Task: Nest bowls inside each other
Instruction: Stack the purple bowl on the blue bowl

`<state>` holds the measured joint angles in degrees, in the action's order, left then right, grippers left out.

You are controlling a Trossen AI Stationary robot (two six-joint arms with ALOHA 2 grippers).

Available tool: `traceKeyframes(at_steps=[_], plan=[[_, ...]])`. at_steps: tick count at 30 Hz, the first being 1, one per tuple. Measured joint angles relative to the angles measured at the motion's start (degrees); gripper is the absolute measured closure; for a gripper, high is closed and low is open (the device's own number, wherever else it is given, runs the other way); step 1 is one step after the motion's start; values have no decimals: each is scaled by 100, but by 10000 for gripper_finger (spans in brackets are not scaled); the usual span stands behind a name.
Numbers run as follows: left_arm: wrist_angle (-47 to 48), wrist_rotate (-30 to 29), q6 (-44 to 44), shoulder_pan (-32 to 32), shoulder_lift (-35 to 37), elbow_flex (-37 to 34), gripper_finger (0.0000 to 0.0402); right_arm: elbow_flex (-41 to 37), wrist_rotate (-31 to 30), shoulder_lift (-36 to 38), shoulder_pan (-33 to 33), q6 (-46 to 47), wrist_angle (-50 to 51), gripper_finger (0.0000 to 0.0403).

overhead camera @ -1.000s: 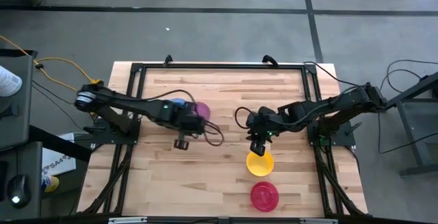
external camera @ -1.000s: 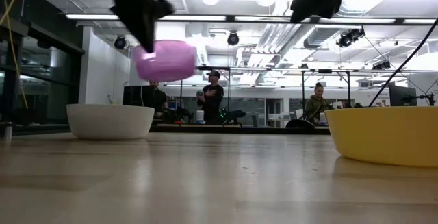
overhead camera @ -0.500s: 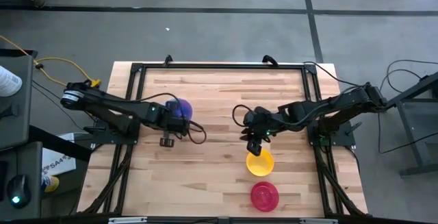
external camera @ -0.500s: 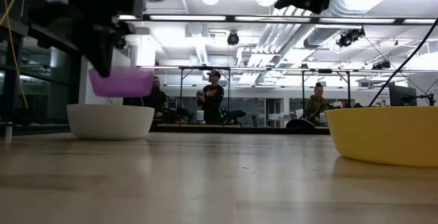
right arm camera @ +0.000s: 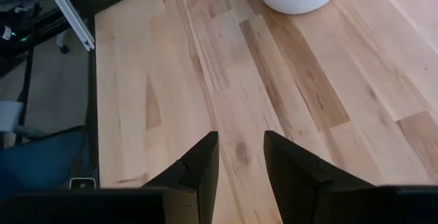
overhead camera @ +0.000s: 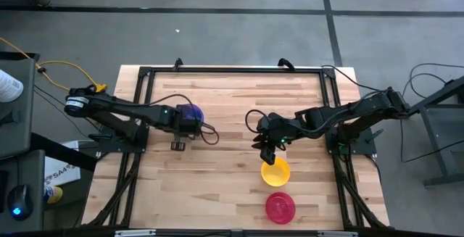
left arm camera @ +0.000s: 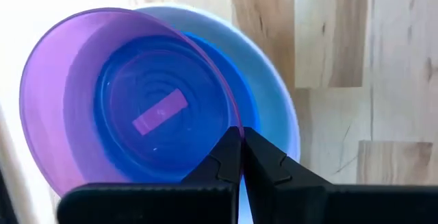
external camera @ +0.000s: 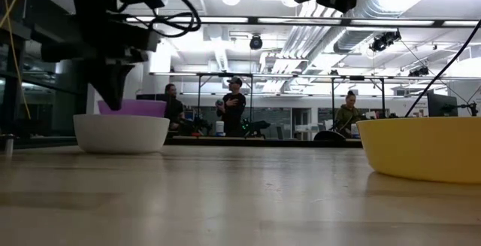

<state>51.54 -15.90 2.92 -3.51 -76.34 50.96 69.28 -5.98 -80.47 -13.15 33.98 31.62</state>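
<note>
My left gripper should open, because the purple bowl's base (left arm camera: pixel 161 111) sits inside the blue bowl in the left wrist view. The purple bowl would stay nested.
A white bowl (overhead camera: pixel 190 106) stands on the table left of centre, with a blue bowl (left arm camera: pixel 263 94) inside it. The translucent purple bowl (left arm camera: pixel 82 94) sits low inside the blue one, its rim (external camera: pixel 135 107) just above the white bowl (external camera: pixel 120 133). My left gripper (left arm camera: pixel 239 133) is shut on the purple bowl. My right gripper (right arm camera: pixel 241 148) hangs open over bare wood, just beyond the yellow bowl (overhead camera: pixel 275 172). The red-pink bowl (overhead camera: pixel 280 206) rests near the table's front edge. My left gripper pinches the purple bowl's rim (left arm camera: pixel 231 118) on the side nearest the wrist, one finger inside the bowl and one outside. The fingers come steeply from above, pointing down. The bowl stays open side up, lowered into the blue bowl; whether its base rests there I cannot tell.
The yellow bowl (external camera: pixel 421 148) fills the right of the low view. Black frame rails (overhead camera: pixel 232 70) run along the table's edges. Bare wood lies between the two groups of bowls. People stand in the room beyond the table.
My left gripper has carried the purple bowl toward the table's left edge and down, from high and tilted in the air to low inside the white and blue bowls, staying shut. My right gripper has tipped up a little.
</note>
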Motion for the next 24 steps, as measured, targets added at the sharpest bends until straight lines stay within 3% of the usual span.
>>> traceKeyframes(at_steps=[10, 24], plan=[[-14, 488, 135, 250, 0, -2, 373, 0, 12, 0, 0, 41, 2, 292], [-50, 494, 75, 239, 0, -2, 364, 0, 55, 0, 0, 32, 2, 292]])
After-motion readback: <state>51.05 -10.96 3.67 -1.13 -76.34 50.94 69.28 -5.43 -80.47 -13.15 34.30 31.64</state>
